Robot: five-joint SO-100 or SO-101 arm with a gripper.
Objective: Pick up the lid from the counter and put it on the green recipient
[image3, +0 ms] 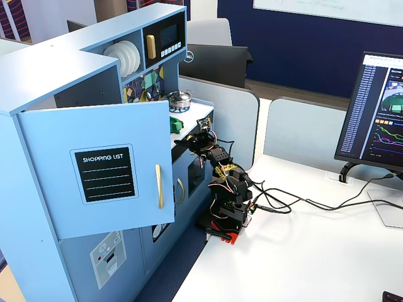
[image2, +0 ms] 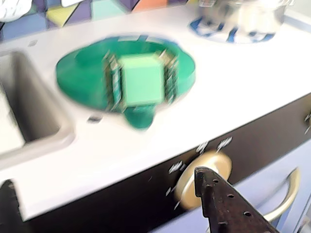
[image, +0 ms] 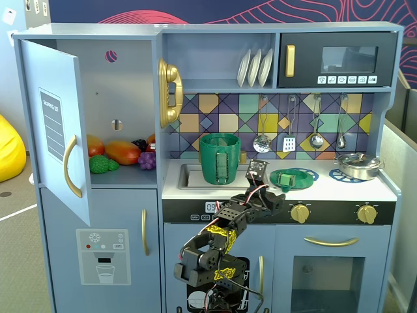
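Note:
My gripper should grab the dark-green lid by its light-green handle [image: 287,179] next. Then it can put the lid on the green recipient [image: 220,158].
The lid [image: 290,177] is a flat dark-green disc with a lighter green handle. It lies on the white counter, on a blue burner ring, to the right of the sink. In the wrist view the lid [image2: 126,80] is blurred and lies ahead of the jaws. The green recipient [image: 220,158] stands upright in the sink with its strap handle facing front. My gripper [image: 259,175] hovers at the counter's front edge between the pot and the lid. In the wrist view my gripper [image2: 104,182] is open and empty, with one finger [image2: 228,204] over a gold knob.
A shiny silver pan [image: 357,164] sits on the right burner and also shows in the wrist view [image2: 243,14]. The sink [image2: 29,121] lies left of the lid. The fridge door [image: 55,124] stands open on the left. Utensils hang on the backsplash [image: 293,117].

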